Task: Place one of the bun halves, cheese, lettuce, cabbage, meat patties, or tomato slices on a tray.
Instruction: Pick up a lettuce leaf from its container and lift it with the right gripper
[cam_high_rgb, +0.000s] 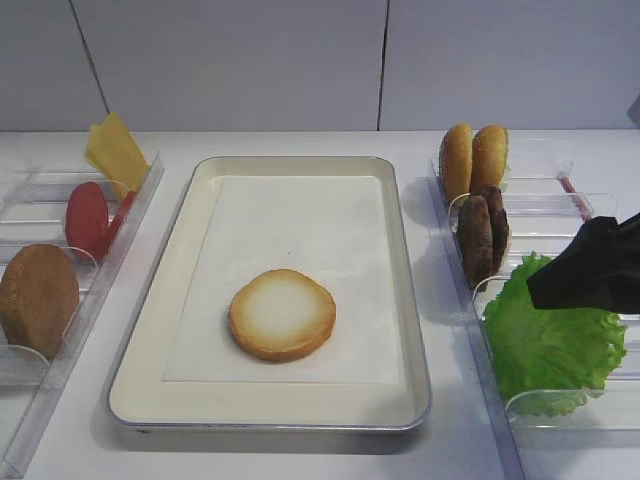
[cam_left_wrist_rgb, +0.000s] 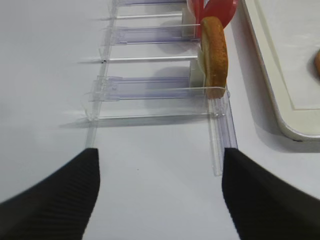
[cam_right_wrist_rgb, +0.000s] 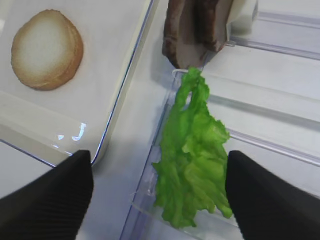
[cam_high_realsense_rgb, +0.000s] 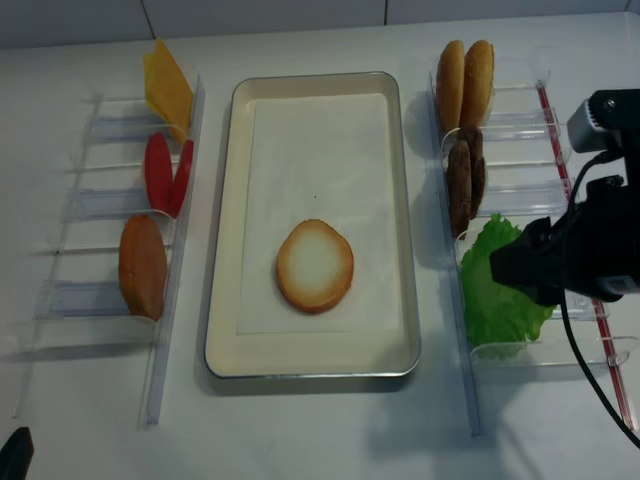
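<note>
The green lettuce leaf should go onto the bun half on the tray, so my right gripper should first grab the lettuce leaf's frilled edge next.
One bun half lies pale face up on the paper of the cream tray. The green frilled lettuce leans in the near slot of the right rack. My right gripper hangs open just above it, one black finger at the leaf's right edge, the other over the table beside the tray. In the overhead view this gripper covers the leaf's upper right. My left gripper is open over bare table, short of the left rack.
The right clear rack also holds two meat patties and two upright bun halves. The left rack holds a bun half, tomato slices and cheese.
</note>
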